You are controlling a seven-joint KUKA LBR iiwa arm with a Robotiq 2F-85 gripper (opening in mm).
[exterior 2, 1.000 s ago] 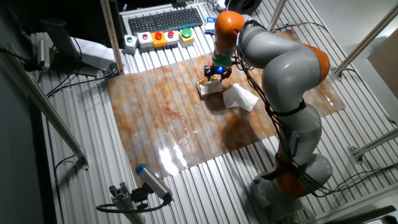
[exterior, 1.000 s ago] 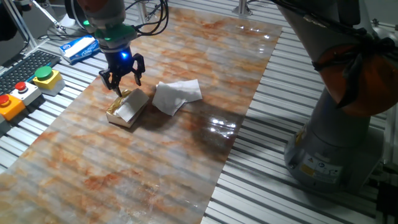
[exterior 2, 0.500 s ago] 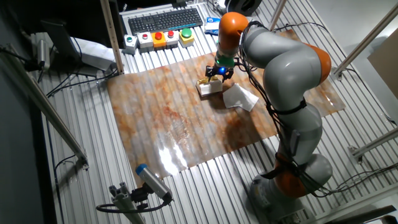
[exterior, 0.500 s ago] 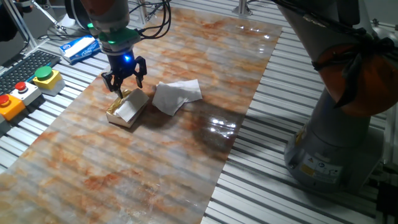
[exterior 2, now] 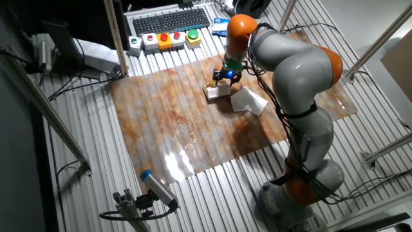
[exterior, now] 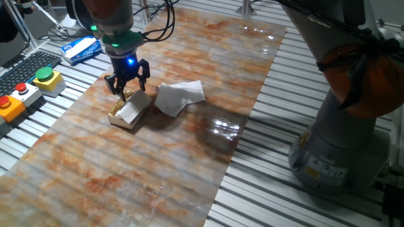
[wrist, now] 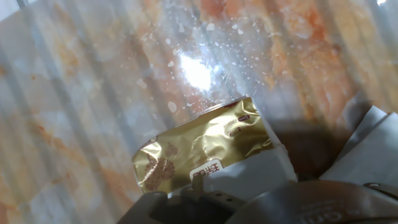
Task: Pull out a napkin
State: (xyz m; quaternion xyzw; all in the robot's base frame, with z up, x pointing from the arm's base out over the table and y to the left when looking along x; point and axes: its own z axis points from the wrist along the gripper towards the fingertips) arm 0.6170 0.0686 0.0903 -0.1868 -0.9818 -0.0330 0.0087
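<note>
I need to grab the white napkin next by its exposed flap (exterior: 134, 105) at the packet's opening (exterior: 123, 104). Then I can pull out a napkin.
A small gold foil packet (exterior: 121, 108) lies on the marbled mat (exterior: 189, 145), with a white napkin sheet (exterior: 132, 111) showing from its open top. A second napkin (exterior: 180, 97) lies loose and crumpled just right of it. My gripper (exterior: 128, 89) is open and hangs right over the packet's far end, with its fingers on either side. The other fixed view shows the gripper (exterior 2: 225, 78) above the packet (exterior 2: 217, 91) and the loose napkin (exterior 2: 248, 101). In the hand view the gold packet (wrist: 202, 149) lies below, white tissue (wrist: 252, 177) sticks out of it, and the loose napkin (wrist: 370, 155) is at the right.
A blue-and-white packet (exterior: 81, 48) lies off the mat, beside the keyboard's end. A green button box (exterior: 46, 78), an orange box with red buttons (exterior: 11, 104) and a keyboard (exterior: 22, 66) stand to the left. The arm's base (exterior: 341, 145) stands to the right.
The gripper has shifted slightly to the right over the packet's far end. It stays open. The packet and the loose napkin have not moved.
</note>
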